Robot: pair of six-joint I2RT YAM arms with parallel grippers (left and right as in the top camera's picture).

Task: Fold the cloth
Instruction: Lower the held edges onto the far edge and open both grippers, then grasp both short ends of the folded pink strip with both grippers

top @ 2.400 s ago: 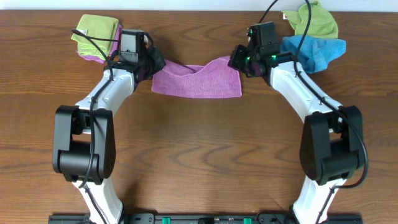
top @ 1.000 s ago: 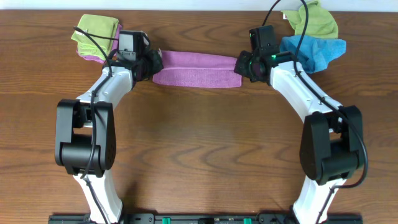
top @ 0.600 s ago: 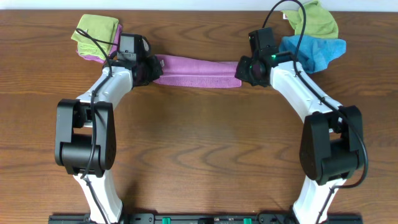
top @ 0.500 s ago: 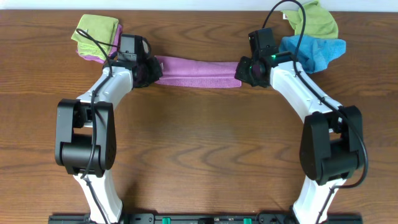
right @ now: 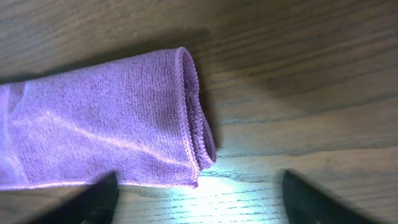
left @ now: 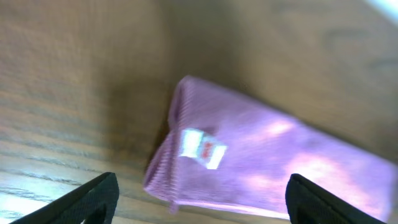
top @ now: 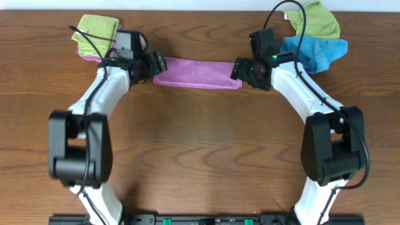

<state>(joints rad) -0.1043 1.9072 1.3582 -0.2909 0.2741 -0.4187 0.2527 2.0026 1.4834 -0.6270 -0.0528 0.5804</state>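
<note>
The lilac cloth (top: 197,72) needs to be folded next. My left gripper should grab it by its white-tagged end (top: 159,77) and leave the opposite end to my right gripper.
The lilac cloth (top: 197,72) lies folded into a long flat band on the wooden table, between my two grippers. Its left end with the small white tag (left: 202,147) fills the left wrist view, and its right end (right: 124,118) shows in the right wrist view. My left gripper (top: 156,64) stands open just off the cloth's left end, fingertips (left: 93,199) wide apart with nothing between them. At the right end my right gripper (top: 239,69) is open too, both fingers (right: 311,199) apart and clear of the fabric.
A lime-green cloth over a small purple pad (top: 95,34) lies at the back left, behind the left arm. A bright blue cloth (top: 315,51) and another green cloth (top: 315,20) sit at the back right beside the right arm.
Both grippers held the cloth stretched between them, lowered it to the table, and have now opened and let go. The left arm has pulled back slightly.
</note>
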